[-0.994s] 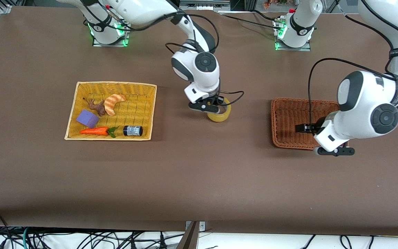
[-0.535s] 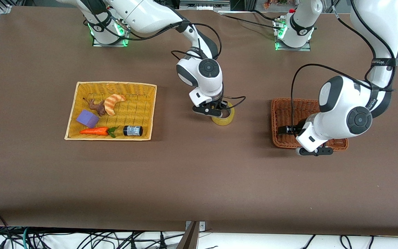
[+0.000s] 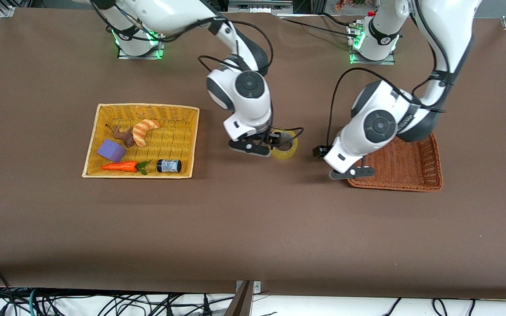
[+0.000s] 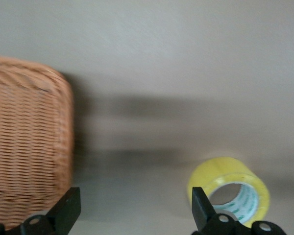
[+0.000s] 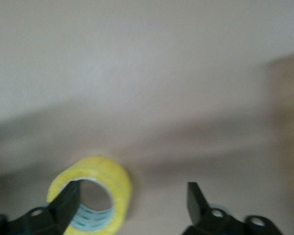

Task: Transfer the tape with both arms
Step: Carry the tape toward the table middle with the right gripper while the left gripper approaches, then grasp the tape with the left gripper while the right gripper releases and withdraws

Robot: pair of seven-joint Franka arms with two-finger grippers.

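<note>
The robot needs to move the tape roll into the brown basket (image 3: pixel 411 169), so its left gripper will next grab the roll by its ring's side (image 3: pixel 290 152).
The yellowish tape roll (image 3: pixel 285 146) lies flat on the table mid-way between the two baskets, hole up. My right gripper (image 3: pixel 257 148) is open right beside it. In the right wrist view one finger (image 5: pixel 63 205) stands at the hole of the tape (image 5: pixel 105 188), and the right gripper (image 5: pixel 132 208) holds nothing. My left gripper (image 3: pixel 352 173) is open and empty, high over the table between the tape and the brown basket (image 3: pixel 411 169). In the left wrist view the tape (image 4: pixel 230 178) shows just outside one finger (image 4: pixel 201 208) of the left gripper (image 4: pixel 134 213).
A yellow wicker basket (image 3: pixel 147 106) toward the right arm's end holds a croissant (image 3: pixel 144 131), a purple block (image 3: pixel 111 150), a carrot (image 3: pixel 121 166) and a small dark jar (image 3: pixel 168 166). The brown basket also shows in the left wrist view (image 4: pixel 24 147).
My left arm has swung from over the brown basket toward the tape. My right gripper has shifted a little toward the yellow basket, off the tape, which stays on the table.
</note>
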